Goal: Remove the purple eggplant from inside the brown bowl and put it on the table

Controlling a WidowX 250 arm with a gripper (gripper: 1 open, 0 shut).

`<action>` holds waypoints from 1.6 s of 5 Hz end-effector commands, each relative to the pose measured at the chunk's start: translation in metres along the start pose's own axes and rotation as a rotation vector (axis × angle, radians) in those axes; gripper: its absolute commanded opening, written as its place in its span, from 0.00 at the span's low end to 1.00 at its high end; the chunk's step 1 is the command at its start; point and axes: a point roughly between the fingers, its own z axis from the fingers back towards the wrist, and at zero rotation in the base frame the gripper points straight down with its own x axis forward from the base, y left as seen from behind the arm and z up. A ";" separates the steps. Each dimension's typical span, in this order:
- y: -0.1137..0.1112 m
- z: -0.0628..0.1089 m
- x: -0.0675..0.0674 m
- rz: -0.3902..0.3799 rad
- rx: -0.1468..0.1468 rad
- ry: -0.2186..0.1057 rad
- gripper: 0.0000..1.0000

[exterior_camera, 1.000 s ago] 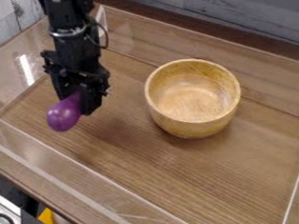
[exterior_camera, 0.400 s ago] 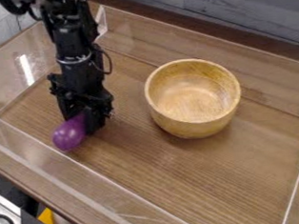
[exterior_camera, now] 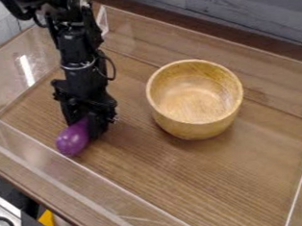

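Observation:
The purple eggplant's lower end (exterior_camera: 69,146) rests on the wood beside the bowl (exterior_camera: 195,99), so it is time for my gripper to let go of the eggplant now.
The purple eggplant (exterior_camera: 73,139) is down at the table (exterior_camera: 184,180), left of the brown bowl (exterior_camera: 195,99), which is empty. My gripper (exterior_camera: 85,121) points straight down over the eggplant's upper end, its black fingers shut on it. The eggplant's lower end appears to touch the wood. The bowl stands about a bowl's width to the right of the gripper.
Low clear plastic walls (exterior_camera: 68,187) run along the front and left edges of the table. A grey plank wall lies behind. A dark object with a yellow patch (exterior_camera: 45,223) sits below the front edge.
The gripper has lowered with the eggplant and shifted slightly right, from hanging above the table to resting at the surface.

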 end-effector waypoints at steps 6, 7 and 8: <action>-0.012 0.015 0.006 0.013 -0.051 -0.033 1.00; -0.011 0.019 0.005 0.018 -0.051 -0.031 1.00; -0.010 0.023 0.005 0.022 -0.050 -0.031 1.00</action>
